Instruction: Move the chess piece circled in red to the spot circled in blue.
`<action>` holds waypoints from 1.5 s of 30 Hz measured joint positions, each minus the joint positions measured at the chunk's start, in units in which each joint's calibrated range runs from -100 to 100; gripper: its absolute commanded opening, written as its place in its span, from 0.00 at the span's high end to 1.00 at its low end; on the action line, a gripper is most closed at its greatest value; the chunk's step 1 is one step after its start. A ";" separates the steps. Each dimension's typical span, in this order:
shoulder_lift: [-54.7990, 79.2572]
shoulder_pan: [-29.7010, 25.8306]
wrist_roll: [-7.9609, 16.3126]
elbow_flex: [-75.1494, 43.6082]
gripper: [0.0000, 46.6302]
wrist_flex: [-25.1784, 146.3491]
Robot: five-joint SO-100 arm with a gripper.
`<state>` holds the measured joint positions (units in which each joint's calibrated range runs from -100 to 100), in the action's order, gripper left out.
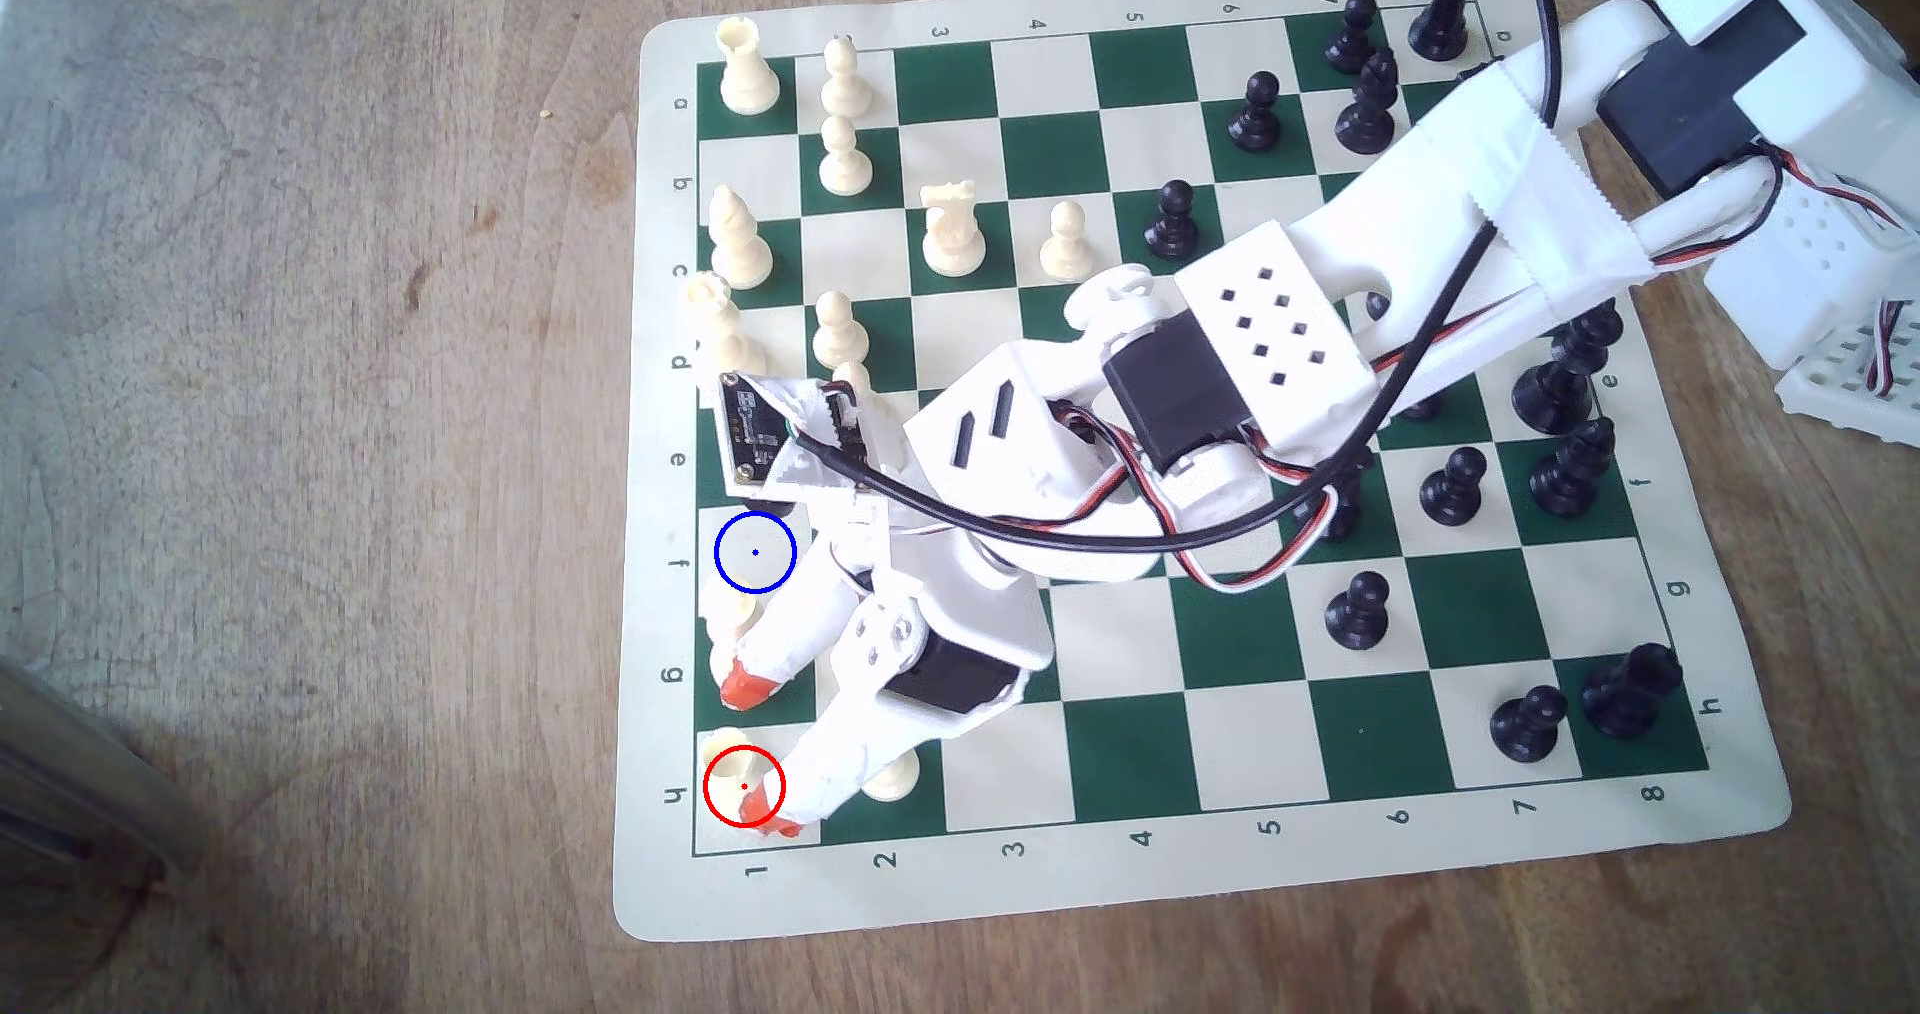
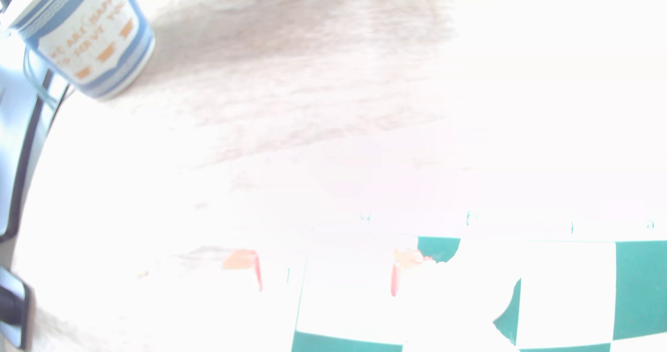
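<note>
I should grab the cream rook's upper body (image 1: pixel 728 759), then move the rook to the blue-circled spot.
In the exterior view the cream rook (image 1: pixel 727 762) stands in the red ring on corner square h1, at the board's near left. My gripper (image 1: pixel 761 749) is open, low over that corner. One orange fingertip (image 1: pixel 744 686) is over g1, and the other sits against the rook's right side. The rook lies about between them, towards the board's edge. The blue-ringed spot (image 1: pixel 755 553) on f1 is bare, two squares up the same rank. The wrist view is washed out by glare. In it the gripper (image 2: pixel 325 265) shows as two orange fingertips (image 2: pixel 241 259) apart, and the rook cannot be made out.
A cream piece (image 1: pixel 734 619) on g1 is half hidden behind the upper finger. A cream pawn (image 1: pixel 894 777) stands on h2 by the lower finger. More cream pieces fill the files above, black ones the exterior view's right. A blue paper cup (image 2: pixel 86 38) stands off the board.
</note>
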<state>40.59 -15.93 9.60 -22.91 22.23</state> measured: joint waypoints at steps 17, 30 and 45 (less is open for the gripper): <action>3.35 0.00 1.12 -1.72 0.58 -6.29; 4.11 0.00 0.73 -1.72 0.82 -6.29; 4.11 -0.07 -1.12 -2.35 0.98 -3.98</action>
<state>44.70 -16.00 8.47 -25.26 18.25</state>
